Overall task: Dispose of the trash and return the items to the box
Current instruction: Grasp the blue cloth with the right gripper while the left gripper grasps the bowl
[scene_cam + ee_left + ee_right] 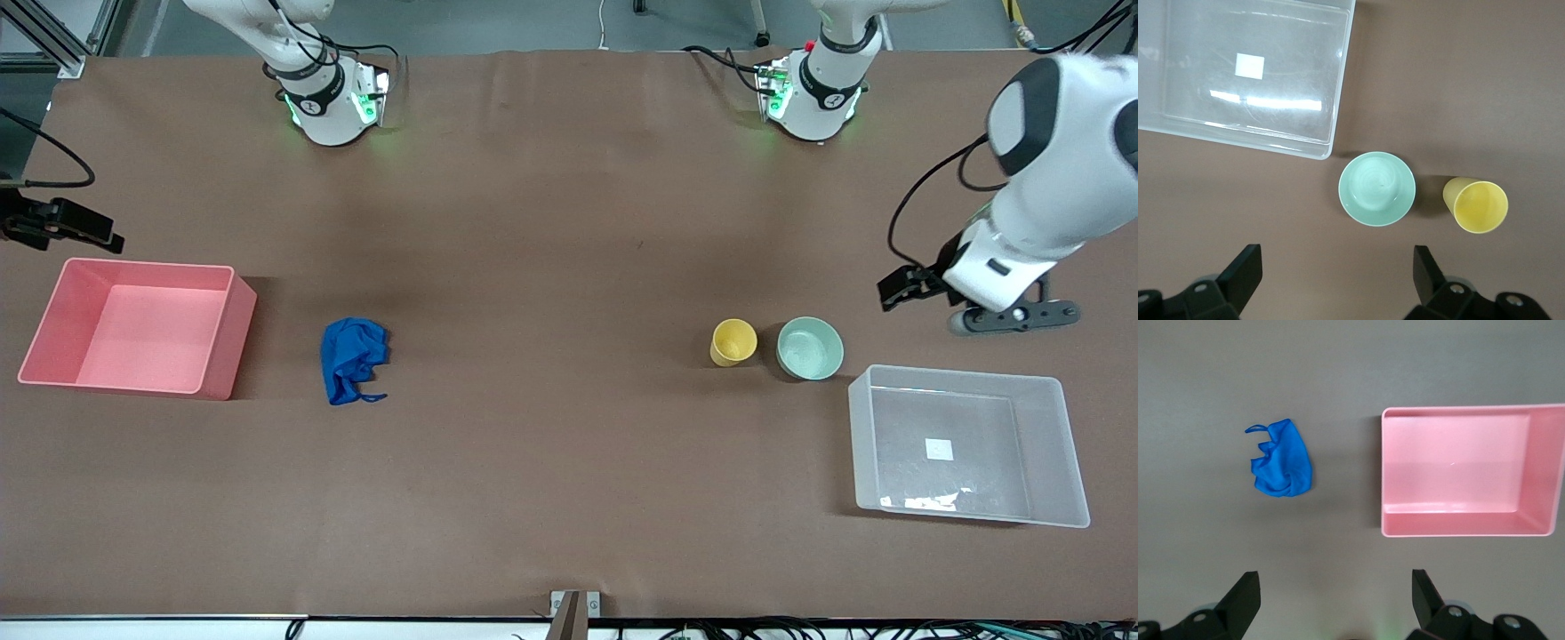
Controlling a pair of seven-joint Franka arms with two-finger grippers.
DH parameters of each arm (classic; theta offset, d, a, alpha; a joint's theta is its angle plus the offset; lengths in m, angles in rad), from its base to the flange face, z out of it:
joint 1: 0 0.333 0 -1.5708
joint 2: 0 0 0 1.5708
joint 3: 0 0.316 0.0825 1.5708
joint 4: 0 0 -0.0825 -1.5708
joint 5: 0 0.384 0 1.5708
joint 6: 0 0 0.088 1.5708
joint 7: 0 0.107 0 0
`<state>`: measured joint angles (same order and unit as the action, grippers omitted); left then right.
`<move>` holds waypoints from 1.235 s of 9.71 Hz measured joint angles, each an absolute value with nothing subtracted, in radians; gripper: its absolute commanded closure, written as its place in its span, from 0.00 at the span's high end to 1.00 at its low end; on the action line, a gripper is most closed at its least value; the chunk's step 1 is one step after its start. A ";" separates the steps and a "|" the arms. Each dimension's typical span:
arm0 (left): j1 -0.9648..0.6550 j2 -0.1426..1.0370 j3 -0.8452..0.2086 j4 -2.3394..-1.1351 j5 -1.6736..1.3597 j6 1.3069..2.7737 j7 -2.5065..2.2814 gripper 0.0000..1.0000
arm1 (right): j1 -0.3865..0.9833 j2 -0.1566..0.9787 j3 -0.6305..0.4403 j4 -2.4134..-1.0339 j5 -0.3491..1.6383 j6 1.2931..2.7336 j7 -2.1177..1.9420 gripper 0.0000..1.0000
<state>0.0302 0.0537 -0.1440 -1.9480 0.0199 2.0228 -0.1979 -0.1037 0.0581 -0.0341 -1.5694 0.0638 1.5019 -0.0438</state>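
I need to grab the mint-green bowl by its rim (811,319) (1377,153) with my left gripper next, so that it can go back to the clear box.
The trash, a crumpled blue cloth (353,358) (1283,459), lies on the brown table beside the pink bin. A yellow cup (733,342) (1476,205) and a mint-green bowl (810,348) (1377,189) stand side by side, upright and empty. The clear box (960,373) (1291,67) sits by the bowl, nearer the front camera, empty, with a white label on its bottom. My left gripper (902,286) (1338,267) hangs open over bare table by the bowl, holding nothing. My right gripper (62,227) (1336,587) hangs open over the table's edge by the pink bin, also holding nothing.
A pink bin (227,342) (1458,520) stands empty at the right arm's end of the table. Both arm bases (329,98) (813,93) stand along the table's edge farthest from the front camera. Bare brown table lies between the cloth and the cup.
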 measured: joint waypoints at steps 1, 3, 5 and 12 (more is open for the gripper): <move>0.031 0.057 -0.144 -2.009 0.020 2.091 -0.202 1.00 | -0.107 0.092 -0.033 -1.579 0.083 1.531 -0.044 1.00; 0.033 0.069 -0.142 -2.136 0.020 2.245 -0.214 0.95 | -0.084 0.182 -0.024 -1.639 0.105 1.712 -0.021 1.00; 0.043 0.117 -0.142 -2.213 0.020 2.388 -0.218 0.80 | -0.001 0.242 -0.021 -1.804 0.104 2.003 0.065 1.00; 0.058 0.327 -0.142 -2.238 0.020 2.602 -0.218 0.49 | 0.131 0.485 -0.021 -1.905 0.053 2.268 0.152 1.00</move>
